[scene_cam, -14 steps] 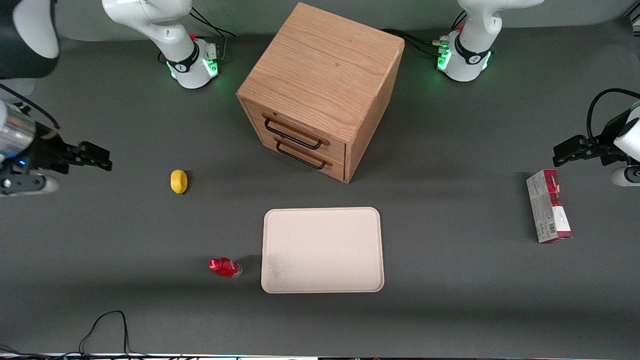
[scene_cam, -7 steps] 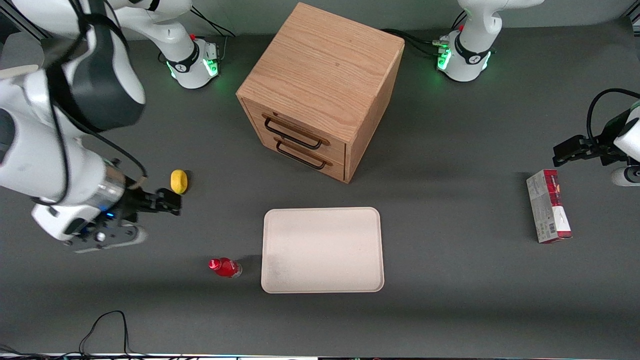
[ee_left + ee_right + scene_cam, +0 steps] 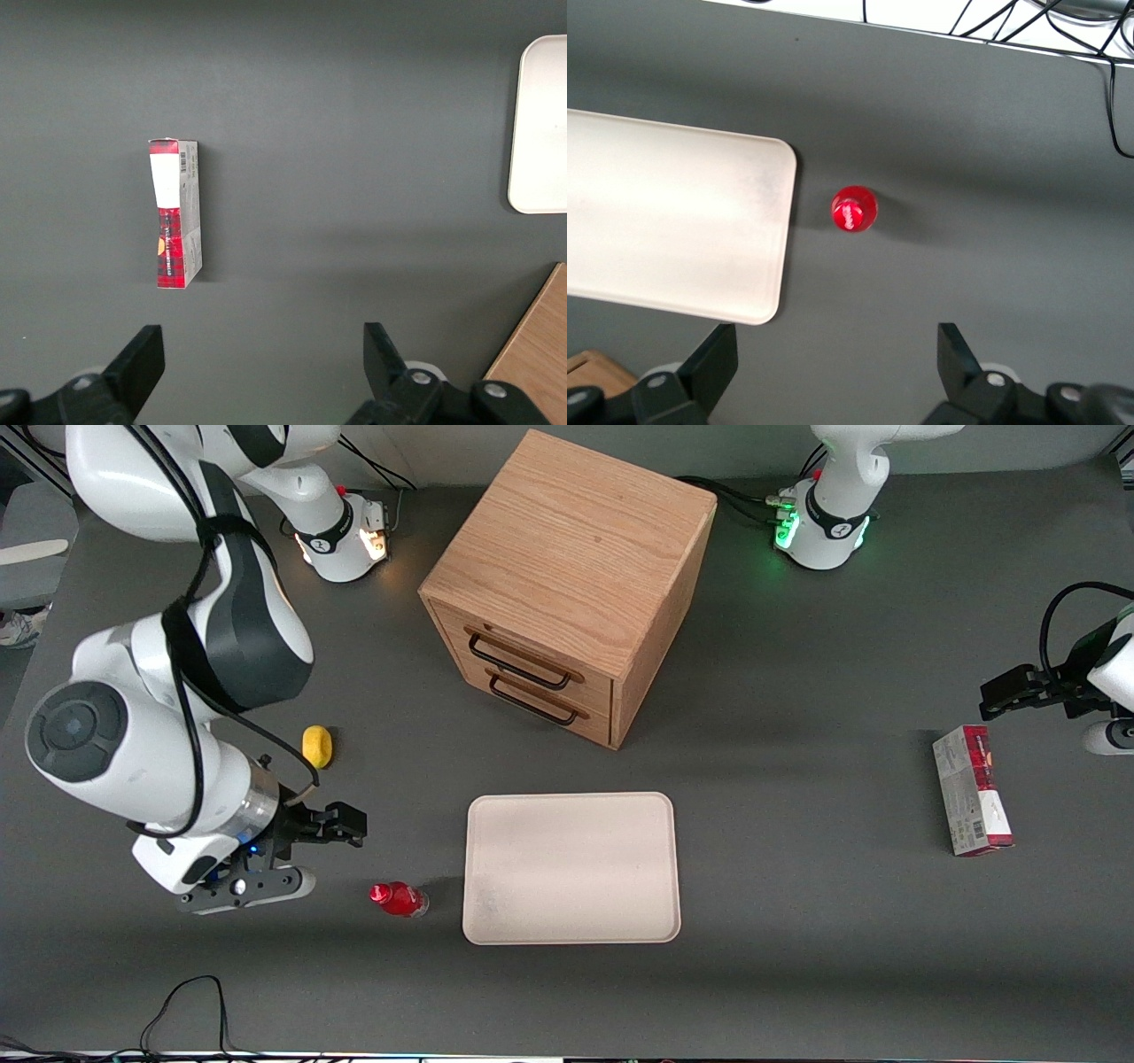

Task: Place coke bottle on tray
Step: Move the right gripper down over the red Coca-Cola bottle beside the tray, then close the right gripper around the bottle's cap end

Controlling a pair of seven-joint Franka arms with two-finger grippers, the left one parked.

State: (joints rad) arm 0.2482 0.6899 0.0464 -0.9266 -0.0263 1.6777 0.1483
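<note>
My gripper grabs the coke bottle by its cap end (image 3: 380,893) next, so its base stays free to rest on the tray (image 3: 571,868).
The coke bottle (image 3: 398,899), small and red with a red cap, stands upright on the grey table, just off the tray's edge toward the working arm's end. The right wrist view looks down on the bottle's cap (image 3: 854,210), next to a rounded corner of the tray (image 3: 673,230). The cream-white tray (image 3: 571,868) lies flat with nothing on it. My gripper (image 3: 353,825) hangs open and holds nothing, a little farther from the front camera than the bottle and short of it. In its own wrist view the gripper (image 3: 835,345) shows two dark fingers spread wide over bare table.
A yellow lemon (image 3: 316,746) lies beside my arm, farther from the front camera than the gripper. The wooden drawer box (image 3: 567,584) stands farther back than the tray. A red-and-grey carton (image 3: 971,802) lies toward the parked arm's end. Cables (image 3: 190,1001) trail along the table's near edge.
My arm has swung in from the working arm's end of the table, toward the front camera and close to the bottle. The bottle and tray have not moved.
</note>
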